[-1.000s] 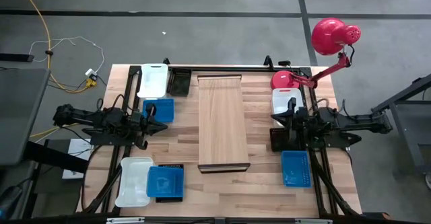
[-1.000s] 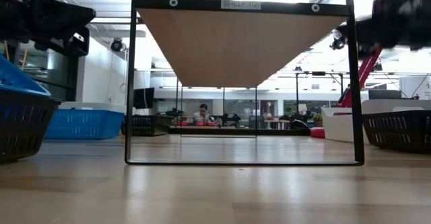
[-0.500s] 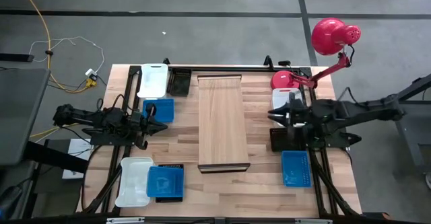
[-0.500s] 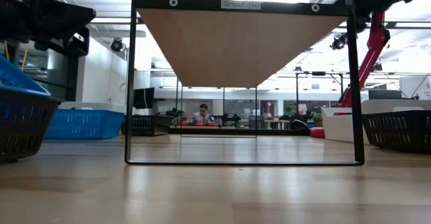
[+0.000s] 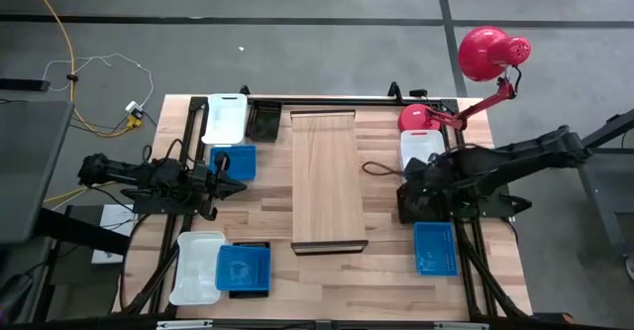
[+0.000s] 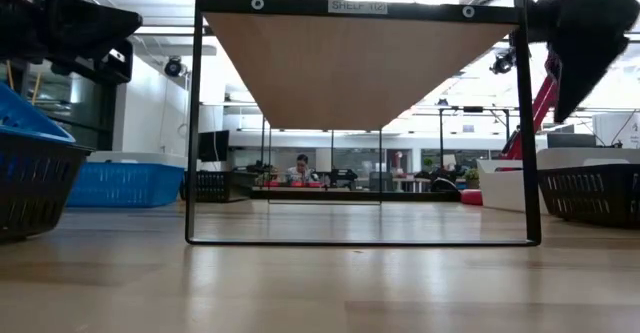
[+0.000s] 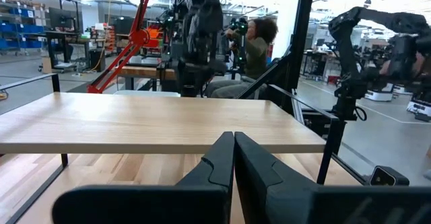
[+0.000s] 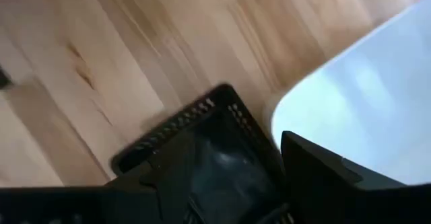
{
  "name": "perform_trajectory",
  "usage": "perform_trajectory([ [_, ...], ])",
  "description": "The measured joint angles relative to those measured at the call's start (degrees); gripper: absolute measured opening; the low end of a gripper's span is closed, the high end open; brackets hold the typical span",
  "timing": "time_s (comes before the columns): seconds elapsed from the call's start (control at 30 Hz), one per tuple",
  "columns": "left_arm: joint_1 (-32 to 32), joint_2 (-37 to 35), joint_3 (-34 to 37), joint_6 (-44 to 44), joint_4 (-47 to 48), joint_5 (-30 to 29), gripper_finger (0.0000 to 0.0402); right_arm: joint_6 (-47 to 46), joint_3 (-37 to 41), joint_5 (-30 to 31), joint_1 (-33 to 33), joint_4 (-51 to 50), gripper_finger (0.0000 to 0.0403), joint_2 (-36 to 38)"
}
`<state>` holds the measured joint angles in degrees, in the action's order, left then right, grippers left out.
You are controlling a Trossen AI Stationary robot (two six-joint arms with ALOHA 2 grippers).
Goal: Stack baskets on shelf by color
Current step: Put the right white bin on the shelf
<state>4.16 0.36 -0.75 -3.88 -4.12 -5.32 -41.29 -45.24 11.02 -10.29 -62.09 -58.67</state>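
My fingers frame the black basket beside the white basket's rim, so it is too early to close; my right gripper should lower about 4 cm and move about 3 cm across to that rim next.
The pale wooden shelf stands in the middle of the table. On its right lie a white basket, a black mesh basket and a blue basket. My right gripper hangs open, tipped down over the black basket, beside the white basket; its fingers stand apart above the basket's rim. On the shelf's left lie a white basket, a black one and a blue one. My left gripper is shut and holds nothing, level, pointing at the shelf.
At the near left a white basket lies beside a blue basket that sits in a black one. A red lamp stands at the far right, its base just beyond the right white basket. Dark rails run along the table's sides.
My right arm has lifted its rear part and tipped its gripper downward over the black basket on the shelf's right, moving slightly toward the table's near edge. Its fingers have opened. No basket has moved.
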Motion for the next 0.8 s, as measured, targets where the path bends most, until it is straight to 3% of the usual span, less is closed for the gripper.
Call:
perform_trajectory([
  [0.27,0.0,0.0,0.0,0.0,0.0,0.0,0.0001,-2.4,1.1,5.8,2.1,-0.1,0.0211,-4.3],
  [0.6,0.0,0.0,0.0,0.0,0.0,0.0,0.0001,-2.5,1.1,3.7,3.6,-0.1,0.0211,-9.8],
  [0.8,0.0,0.0,0.0,0.0,0.0,0.0,0.0001,-9.2,1.1,3.8,3.6,-0.4,0.0210,-12.7],
])
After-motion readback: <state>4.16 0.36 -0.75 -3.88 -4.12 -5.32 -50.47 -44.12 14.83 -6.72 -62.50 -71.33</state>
